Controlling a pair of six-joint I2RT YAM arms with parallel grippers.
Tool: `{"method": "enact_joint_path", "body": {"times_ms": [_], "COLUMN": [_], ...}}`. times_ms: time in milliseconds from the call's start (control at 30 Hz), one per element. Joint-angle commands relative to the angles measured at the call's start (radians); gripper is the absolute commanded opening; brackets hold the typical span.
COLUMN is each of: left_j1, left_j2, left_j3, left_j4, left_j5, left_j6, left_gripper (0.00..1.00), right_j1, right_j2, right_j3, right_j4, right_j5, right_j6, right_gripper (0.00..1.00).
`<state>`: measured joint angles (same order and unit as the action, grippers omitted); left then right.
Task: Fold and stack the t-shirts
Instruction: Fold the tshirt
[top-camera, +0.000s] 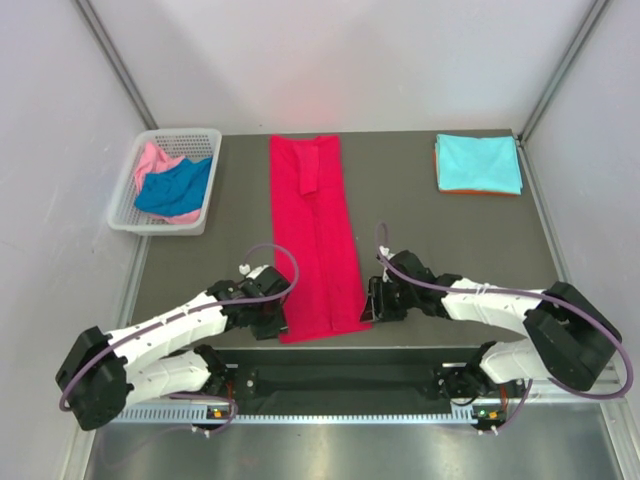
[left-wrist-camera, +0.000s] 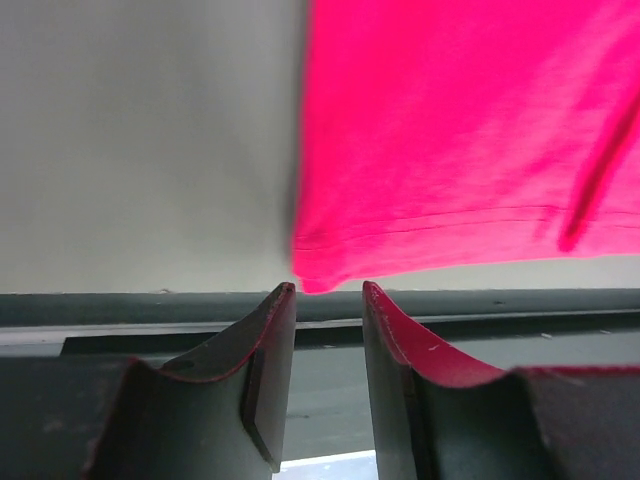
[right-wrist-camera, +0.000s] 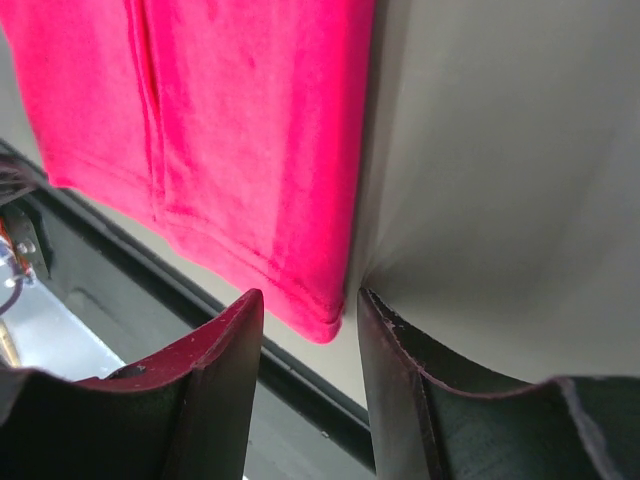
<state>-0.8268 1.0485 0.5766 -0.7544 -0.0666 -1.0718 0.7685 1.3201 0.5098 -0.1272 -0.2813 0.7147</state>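
I will next grab the crimson red t-shirt's near hem corner (top-camera: 368, 326) with my right gripper, opposite my left gripper's corner, to fold the t-shirt evenly.
The crimson red t-shirt (top-camera: 315, 235) lies in the middle of the table, folded into a long narrow strip. My left gripper (top-camera: 281, 318) sits at its near left corner. In the left wrist view that gripper (left-wrist-camera: 329, 288) is open, and the red hem (left-wrist-camera: 330, 268) ends just beyond its tips. My right gripper (top-camera: 372, 300) sits at the near right corner. In the right wrist view it (right-wrist-camera: 310, 298) is open, with the red corner (right-wrist-camera: 322, 322) dipping between the fingertips, not clamped. A folded light turquoise shirt (top-camera: 478, 163) rests on an orange one (top-camera: 480, 192) at the back right.
A white lattice basket (top-camera: 127, 200) at the back left holds a crumpled royal blue shirt (top-camera: 175, 187) on a pink one (top-camera: 152, 160). The table's near edge (top-camera: 320, 348) runs right in front of both grippers. Grey walls enclose the table on three sides.
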Motion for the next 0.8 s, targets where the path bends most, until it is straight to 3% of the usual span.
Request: {"method": "enact_joint_path", "body": {"times_ms": [0, 300, 433, 600, 767], "left_j1": [-0.003, -0.005, -0.005, -0.003, -0.003], "left_j2": [0.004, 0.025, 0.002, -0.011, -0.038], "left_j3": [-0.038, -0.123, -0.135, -0.138, -0.139], "left_j4": [0.032, 0.15, 0.153, 0.164, 0.159], "left_j5": [0.011, 0.06, 0.06, 0.099, 0.11], "left_j6": [-0.017, -0.013, -0.016, -0.008, -0.008], "left_gripper": [0.38, 0.34, 0.23, 0.01, 0.0], "right_j1": [0.02, 0.046, 0.051, 0.078, 0.107], "right_j2": [-0.01, -0.022, -0.019, -0.045, -0.053], "right_j3": [-0.033, -0.06, -0.059, -0.071, -0.08], "right_j4": [0.064, 0.081, 0.061, 0.051, 0.035], "right_j5": [-0.004, 0.031, 0.047, 0.071, 0.105], "right_j6": [0.025, 0.087, 0.094, 0.123, 0.164], "right_gripper": [0.44, 0.43, 0.42, 0.42, 0.41]}}
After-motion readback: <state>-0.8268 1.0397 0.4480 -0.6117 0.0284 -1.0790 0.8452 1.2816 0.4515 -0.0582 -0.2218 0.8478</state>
